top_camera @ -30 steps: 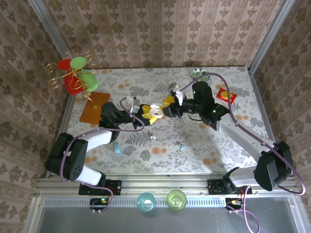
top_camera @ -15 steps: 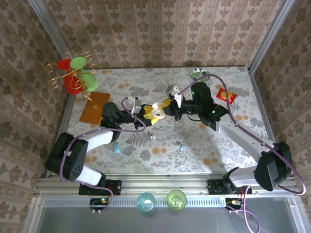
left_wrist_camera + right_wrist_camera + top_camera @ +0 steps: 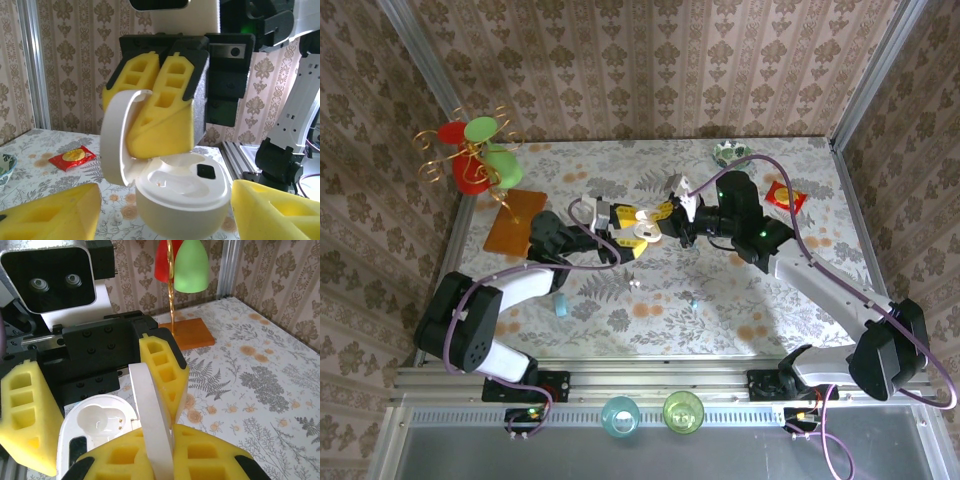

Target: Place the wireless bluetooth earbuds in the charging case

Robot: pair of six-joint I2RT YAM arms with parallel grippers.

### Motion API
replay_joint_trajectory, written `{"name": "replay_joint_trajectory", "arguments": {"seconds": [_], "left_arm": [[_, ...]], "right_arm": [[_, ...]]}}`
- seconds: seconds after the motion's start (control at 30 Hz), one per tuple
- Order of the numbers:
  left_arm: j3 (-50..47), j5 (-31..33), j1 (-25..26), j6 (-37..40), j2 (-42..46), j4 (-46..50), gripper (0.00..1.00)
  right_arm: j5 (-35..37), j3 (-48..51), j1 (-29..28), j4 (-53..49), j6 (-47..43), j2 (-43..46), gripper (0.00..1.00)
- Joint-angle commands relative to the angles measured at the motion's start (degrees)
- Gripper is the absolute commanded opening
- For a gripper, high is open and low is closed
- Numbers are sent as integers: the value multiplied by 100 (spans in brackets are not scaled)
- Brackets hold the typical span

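Both fingers reach alongside the white body (image 3: pixel 648 233) (image 3: pixel 181 216), below the open lid's hinge, so it is now time to close my left gripper on the charging case.
The charging case (image 3: pixel 642 232) is a white rounded shell, hinged open and lifted above the table mid-scene. Its body (image 3: pixel 182 200) shows empty moulded wells and a dark square. My right gripper (image 3: pixel 172 437) is shut on the upright lid (image 3: pixel 150 410), pinching it edge-on; its yellow fingers (image 3: pixel 160 110) grip the lid (image 3: pixel 117 135) from above. My left gripper (image 3: pixel 165 192) is open, its pads (image 3: pixel 55 212) standing off either side of the body. Two tiny earbuds lie on the table, one whitish (image 3: pixel 633 285), one pale blue (image 3: pixel 695 299).
A red snack packet (image 3: pixel 785 196) lies at the right and a small bowl (image 3: pixel 730 152) at the back. An orange-based wire stand with red and green cups (image 3: pixel 470 160) stands back left. A pale blue bit (image 3: pixel 561 306) lies near the left arm. Two cups (image 3: pixel 620 413) sit below the table's front edge.
The right gripper has closed on the case's lid. The left gripper has spread its fingers away from the case body.
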State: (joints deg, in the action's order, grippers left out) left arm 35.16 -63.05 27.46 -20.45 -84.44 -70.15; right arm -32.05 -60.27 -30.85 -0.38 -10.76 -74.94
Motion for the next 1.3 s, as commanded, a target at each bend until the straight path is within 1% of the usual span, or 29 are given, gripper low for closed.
{"name": "replay_joint_trajectory", "arguments": {"seconds": [0.0,0.13,0.23,0.37,0.43,0.5,0.7,0.73,0.9,0.97,1.07,1.17,1.27], "left_arm": [[164,73,75,-145,-94,-224,66],[182,71,110,-150,-133,-228,61],[177,82,111,-146,-134,-236,60],[193,72,110,-152,-108,-232,55],[195,56,110,-134,-89,-229,55],[204,47,110,-116,-79,-227,59],[211,32,110,-123,-80,-227,61],[215,22,110,-122,-78,-227,60],[220,-6,110,-109,-81,-219,44],[218,-6,110,-107,-85,-221,41],[215,-6,110,-83,-94,-223,38],[202,18,93,-40,-113,-240,34],[167,62,60,-33,-137,-285,34]], "right_arm": [[156,59,-72,159,-93,120,0],[147,50,-97,264,-60,78,0],[129,29,-105,299,-55,59,0],[90,7,-105,224,-95,36,0],[77,-3,-104,174,-119,23,0],[61,-29,-105,109,-151,10,0],[15,-80,-114,57,-151,-34,0],[23,-94,-114,57,-153,-43,0],[18,-118,-114,54,-154,-63,0],[15,-130,-114,75,-122,-52,1],[30,-117,-115,117,-58,-23,8],[138,-64,-106,239,75,46,19],[225,-7,-97,351,230,115,28]]}}
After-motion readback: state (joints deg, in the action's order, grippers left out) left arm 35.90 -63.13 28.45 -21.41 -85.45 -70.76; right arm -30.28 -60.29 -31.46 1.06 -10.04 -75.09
